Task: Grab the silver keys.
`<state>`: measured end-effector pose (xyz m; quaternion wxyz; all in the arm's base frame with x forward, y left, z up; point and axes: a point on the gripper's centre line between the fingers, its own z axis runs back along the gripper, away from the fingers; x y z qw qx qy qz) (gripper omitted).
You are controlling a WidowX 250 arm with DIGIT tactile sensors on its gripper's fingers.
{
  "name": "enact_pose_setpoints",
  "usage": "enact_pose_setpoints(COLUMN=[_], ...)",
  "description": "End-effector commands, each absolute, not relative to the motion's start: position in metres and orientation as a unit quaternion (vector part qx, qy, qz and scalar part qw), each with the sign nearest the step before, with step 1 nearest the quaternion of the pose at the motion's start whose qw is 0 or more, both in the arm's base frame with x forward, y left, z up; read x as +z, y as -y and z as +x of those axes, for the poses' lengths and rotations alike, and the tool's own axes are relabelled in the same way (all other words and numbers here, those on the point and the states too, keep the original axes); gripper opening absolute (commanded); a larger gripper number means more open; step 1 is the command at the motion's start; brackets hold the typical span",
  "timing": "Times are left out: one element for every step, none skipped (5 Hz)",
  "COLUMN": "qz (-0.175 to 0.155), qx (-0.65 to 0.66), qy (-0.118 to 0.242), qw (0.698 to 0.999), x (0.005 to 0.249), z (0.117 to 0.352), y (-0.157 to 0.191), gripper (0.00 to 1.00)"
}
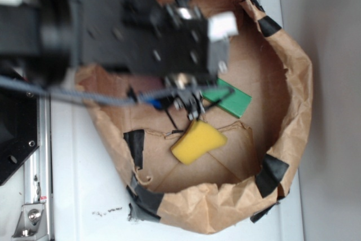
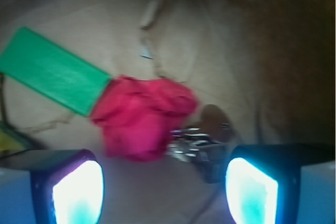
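I next need to grab the silver keys by their key ring (image 2: 199, 137) with my gripper to lift them out of the paper bin.
In the wrist view the silver keys (image 2: 198, 148) lie on the brown paper floor with their round brownish tag (image 2: 216, 120) just behind them, touching the right edge of the red paper ball (image 2: 143, 116). My gripper (image 2: 165, 192) hovers above, open, its two glowing pads (image 2: 80, 192) wide apart with nothing between them; the keys sit ahead of the gap, nearer the right pad. In the exterior view the arm hides the keys, and the gripper (image 1: 189, 97) hangs inside the paper bin.
A green flat block (image 2: 52, 70) lies left of the red ball, also seen as the green block (image 1: 228, 97) outside. A yellow sponge (image 1: 197, 141) rests near the front. The crumpled brown paper wall (image 1: 293, 83) with black tape rings everything.
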<state>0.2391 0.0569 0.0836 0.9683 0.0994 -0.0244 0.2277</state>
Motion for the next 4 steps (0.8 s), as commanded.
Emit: enact_pose_setpoints(qz=[0.111, 0.117, 0.121, 0.12], qx=[0.213, 0.214, 0.213, 0.209], qy=[0.058, 0.062, 0.064, 0.065], qw=[0.969, 0.968, 0.967, 0.968], x=[0.0935, 0.091, 0.0894, 0.0879], z=[0.2287, 0.2308, 0.2306, 0.2278], y=[-0.0871, -0.0917, -0.0935, -0.0938], gripper=[1.0, 1.0, 1.0, 1.0])
